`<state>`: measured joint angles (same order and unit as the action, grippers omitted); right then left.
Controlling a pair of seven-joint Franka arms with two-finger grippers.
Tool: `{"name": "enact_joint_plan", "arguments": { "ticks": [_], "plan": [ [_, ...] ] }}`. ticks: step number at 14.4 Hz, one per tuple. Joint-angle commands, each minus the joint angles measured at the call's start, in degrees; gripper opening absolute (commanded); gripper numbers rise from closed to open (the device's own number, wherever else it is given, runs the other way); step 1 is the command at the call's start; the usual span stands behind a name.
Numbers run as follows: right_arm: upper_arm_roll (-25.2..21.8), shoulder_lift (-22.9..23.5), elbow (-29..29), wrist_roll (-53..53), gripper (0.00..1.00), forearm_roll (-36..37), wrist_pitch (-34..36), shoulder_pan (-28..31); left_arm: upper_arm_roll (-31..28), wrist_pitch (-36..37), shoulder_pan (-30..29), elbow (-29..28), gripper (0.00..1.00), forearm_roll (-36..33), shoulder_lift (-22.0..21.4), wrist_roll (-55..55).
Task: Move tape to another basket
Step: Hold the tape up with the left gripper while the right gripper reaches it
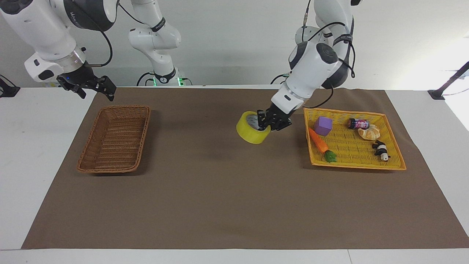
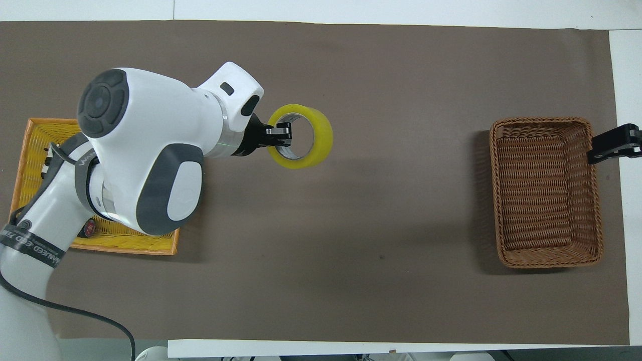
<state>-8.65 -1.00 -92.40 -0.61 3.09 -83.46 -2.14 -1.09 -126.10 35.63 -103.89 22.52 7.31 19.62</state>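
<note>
The yellow roll should go into the brown wicker basket, so I will next grab the roll with my right gripper by its side (image 2: 323, 136).
The tape (image 1: 251, 134) is a wide yellow roll with a whitish core. My left gripper (image 1: 264, 124) is shut on its wall, one finger inside the core. It holds the roll in the air over the brown mat, between the yellow tray and the basket. The roll (image 2: 321, 143) and left gripper (image 2: 281, 135) also show in the overhead view. The brown wicker basket (image 1: 146, 128) stands empty toward the right arm's end of the table, also in the overhead view (image 2: 545, 121). My right gripper (image 1: 96, 91) (image 2: 614, 145) waits open and raised beside the basket.
The flat yellow-orange tray (image 1: 351, 161) lies toward the left arm's end. It holds a purple cube (image 1: 322, 125), a carrot (image 1: 318, 140), a small can (image 1: 358, 123), a croissant (image 1: 369, 132) and a panda figure (image 1: 381, 150). In the overhead view my left arm covers most of the tray (image 2: 35, 130).
</note>
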Motion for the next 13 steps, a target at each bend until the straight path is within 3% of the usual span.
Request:
{"name": "enact_joint_plan", "arguments": {
  "ticks": [1, 6, 9, 13],
  "plan": [
    [0.03, -1.37, -1.47, -1.41, 1.0, 0.34, 0.05, 0.12, -1.29, 0.24, -0.47, 0.97, 0.07, 1.13, 0.07, -0.73],
    [0.82, -1.46, -1.9, -6.21, 1.0, -0.8, -0.3, -0.58, -1.29, 0.33, -0.3, 0.97, 0.09, 1.13, 0.07, -0.64],
    [1.09, -1.37, -2.78, -10.2, 1.0, -16.57, -2.31, -1.72, -1.37, 0.42, -0.21, 0.62, 0.05, 0.95, -0.02, -0.73],
    [1.35, 0.99, -6.56, -10.64, 1.0, -38.9, -11.34, -5.21, -1.37, 0.51, -0.21, 0.44, 0.05, 0.86, -0.02, -0.82]
  ]
}}
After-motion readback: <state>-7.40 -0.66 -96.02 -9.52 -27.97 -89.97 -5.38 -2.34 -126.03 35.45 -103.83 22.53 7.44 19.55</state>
